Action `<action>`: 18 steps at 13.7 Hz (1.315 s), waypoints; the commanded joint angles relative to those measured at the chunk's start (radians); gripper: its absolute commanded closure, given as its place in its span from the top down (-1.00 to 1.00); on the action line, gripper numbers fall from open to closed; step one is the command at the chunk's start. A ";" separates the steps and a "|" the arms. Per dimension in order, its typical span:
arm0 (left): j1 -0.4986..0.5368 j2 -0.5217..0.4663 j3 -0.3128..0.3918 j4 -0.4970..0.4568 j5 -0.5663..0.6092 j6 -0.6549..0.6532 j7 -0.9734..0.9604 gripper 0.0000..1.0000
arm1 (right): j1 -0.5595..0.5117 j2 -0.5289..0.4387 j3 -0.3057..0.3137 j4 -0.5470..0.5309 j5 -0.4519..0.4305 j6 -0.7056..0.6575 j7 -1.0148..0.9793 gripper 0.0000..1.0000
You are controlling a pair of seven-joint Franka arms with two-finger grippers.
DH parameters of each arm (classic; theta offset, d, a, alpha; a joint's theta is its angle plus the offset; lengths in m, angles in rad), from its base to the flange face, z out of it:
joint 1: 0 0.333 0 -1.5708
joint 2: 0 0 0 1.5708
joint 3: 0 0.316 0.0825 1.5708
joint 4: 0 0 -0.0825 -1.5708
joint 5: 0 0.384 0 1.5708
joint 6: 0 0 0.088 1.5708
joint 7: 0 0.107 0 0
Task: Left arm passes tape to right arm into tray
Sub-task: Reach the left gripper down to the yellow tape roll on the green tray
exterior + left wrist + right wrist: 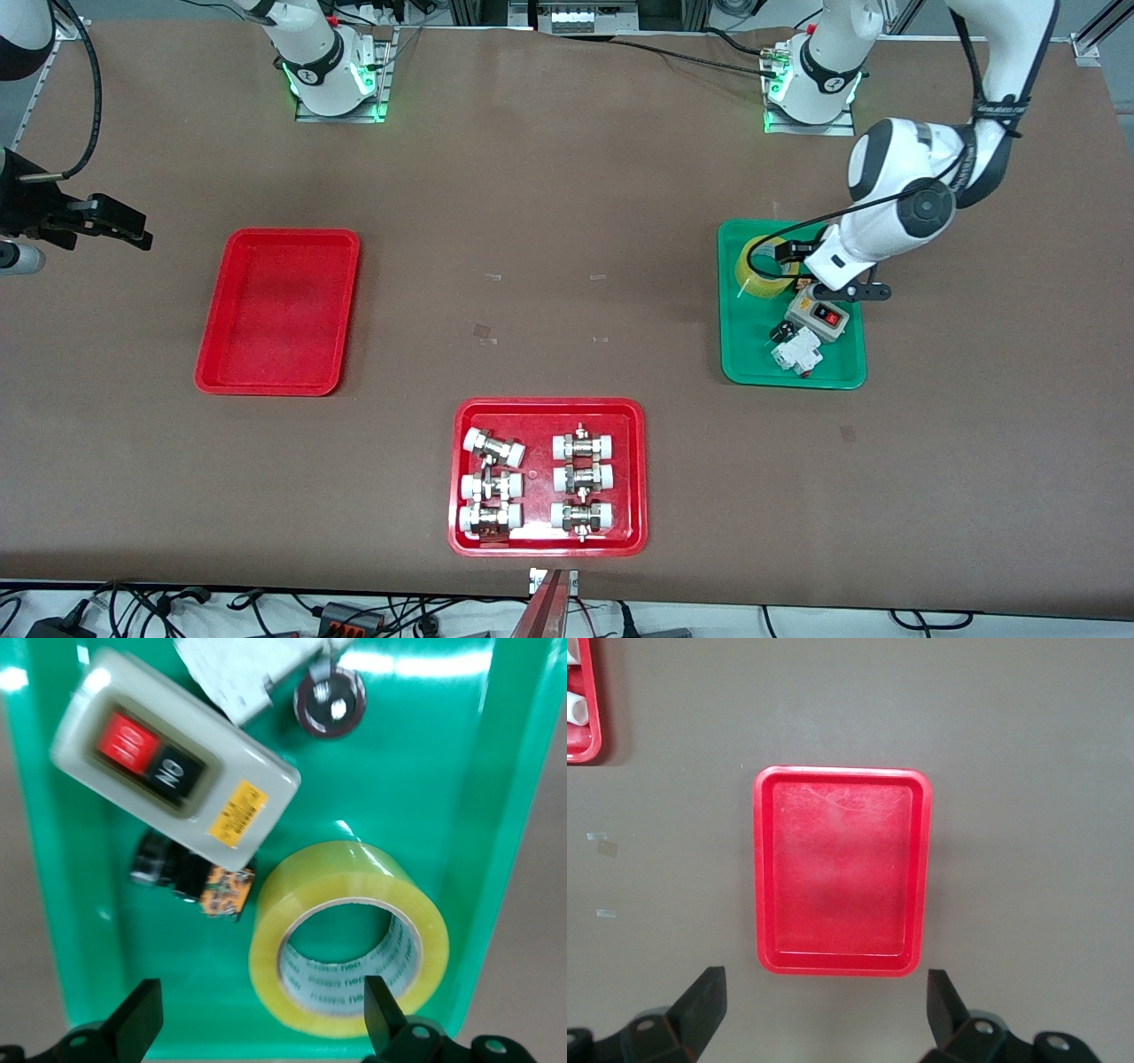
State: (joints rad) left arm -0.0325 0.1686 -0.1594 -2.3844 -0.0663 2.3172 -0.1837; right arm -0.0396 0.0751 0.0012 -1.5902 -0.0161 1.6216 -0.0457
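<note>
The robot's left gripper will next grab the yellow tape (350, 939) by the side of its ring (350, 1014) to pass it to the right arm.
The yellow tape (760, 266) lies flat in the green tray (833, 379), at the tray's end nearest the robots' bases. The left gripper (817, 273) hangs low over that tray, open and empty. In the left wrist view the tape (350, 939) sits by one finger (383, 1014), and the left gripper (257, 1023) is centred over bare tray floor beside the roll. The right gripper (124, 229) is open and empty, up over the table at the right arm's end, beside the plain red tray (276, 310). The right wrist view shows this empty tray (842, 868) past the open right gripper (824, 1014).
The green tray (425, 771) also holds a grey switch box (817, 319) with red and black buttons (173, 771), a white breaker (796, 353) and small dark parts (190, 879). A wider red tray (549, 542) with several white-capped metal fittings lies nearest the front camera.
</note>
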 commanded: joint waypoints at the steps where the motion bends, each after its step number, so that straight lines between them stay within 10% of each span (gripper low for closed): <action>1: 0.006 0.058 -0.017 -0.031 -0.014 0.083 -0.025 1.00 | 0.000 -0.003 0.000 -0.005 -0.005 0.012 -0.013 1.00; 10: 0.011 0.029 -0.017 -0.041 -0.014 0.048 -0.025 -0.97 | -0.006 0.012 0.000 0.004 -0.002 0.015 -0.013 1.00; 18: 0.008 -0.098 -0.132 0.098 -0.018 -0.113 -0.117 -0.96 | 0.000 0.028 0.000 0.006 0.001 0.009 -0.013 1.00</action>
State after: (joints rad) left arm -0.0293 0.0980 -0.2303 -2.3515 -0.0667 2.2647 -0.2461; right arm -0.0399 0.0948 -0.0009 -1.5902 -0.0161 1.6338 -0.0457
